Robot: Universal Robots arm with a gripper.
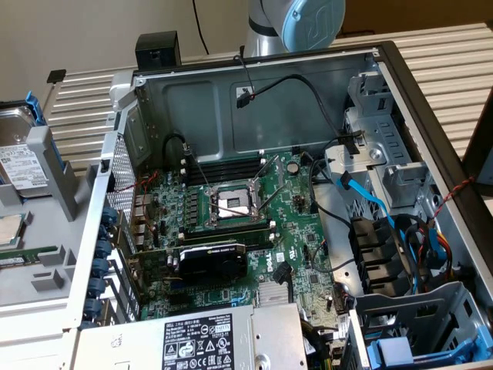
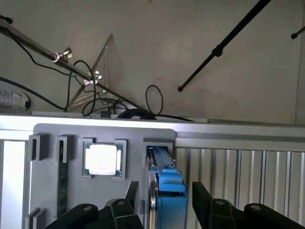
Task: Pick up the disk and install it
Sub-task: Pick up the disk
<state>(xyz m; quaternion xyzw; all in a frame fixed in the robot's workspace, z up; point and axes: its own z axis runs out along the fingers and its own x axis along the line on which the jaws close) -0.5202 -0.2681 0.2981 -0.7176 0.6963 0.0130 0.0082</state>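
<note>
My gripper should next grab the disk across its blue upper edge [image 1: 28, 105] to pick it up, since that edge is narrow while its labelled side [image 1: 23, 163] spreads wide.
The disk [image 1: 18, 164] stands on edge in a grey holder [image 1: 46, 262] at the exterior view's left, its white label and blue carrier frame showing. In the wrist view the disk [image 2: 167, 177] is seen edge-on in its slot, a silver rim beside the blue plastic. My gripper [image 2: 164, 187] is open. Its two black fingers [image 2: 202, 196] stand apart, one on each side of the disk's edge, neither touching it. How far the fingertips are from the disk I cannot tell.
A square silver processor chip [image 2: 102, 159] and a green memory stick [image 2: 61, 179] sit in the same holder. The open computer case [image 1: 254, 77] holds the motherboard [image 1: 231, 223], loose cables, and a drive bay with another blue carrier [image 1: 394, 351] at the exterior view's lower right.
</note>
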